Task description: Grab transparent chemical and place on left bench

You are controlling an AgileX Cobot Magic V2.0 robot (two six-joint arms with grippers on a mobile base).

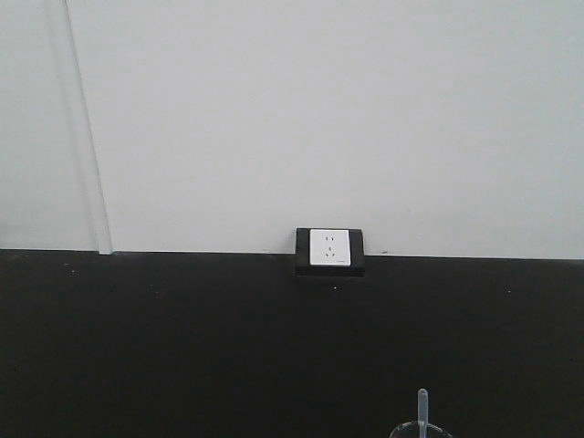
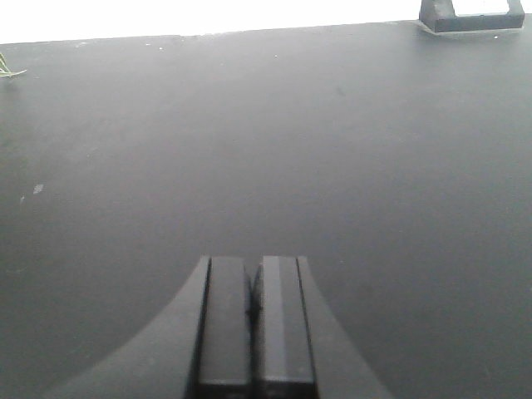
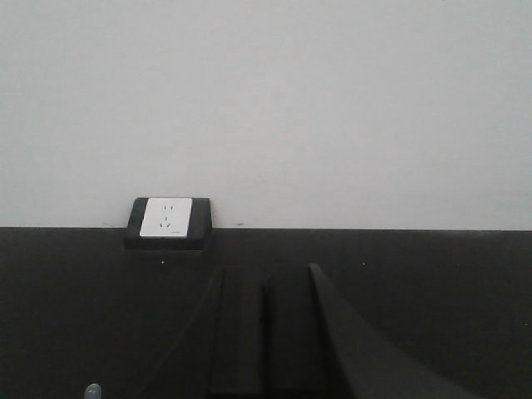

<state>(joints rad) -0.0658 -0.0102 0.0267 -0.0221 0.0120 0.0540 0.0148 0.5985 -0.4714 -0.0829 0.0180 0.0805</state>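
Note:
The dropper needs to come up out of the clear beaker to go to the left bench. My right gripper should next grab the dropper by its rounded tip.
The transparent chemical shows only as a clear beaker rim and a thin dropper tip at the bottom edge of the front view, right of centre. The dropper tip also shows at the bottom left of the right wrist view. My left gripper is shut and empty, held over the bare black worktop. My right gripper is shut and empty, to the right of the dropper and apart from it. The left bench with its white bins is out of view.
A black worktop runs against a white wall. A white wall socket in a black housing sits at the back edge; it also shows in the right wrist view and the left wrist view. A green plant tip shows at far left.

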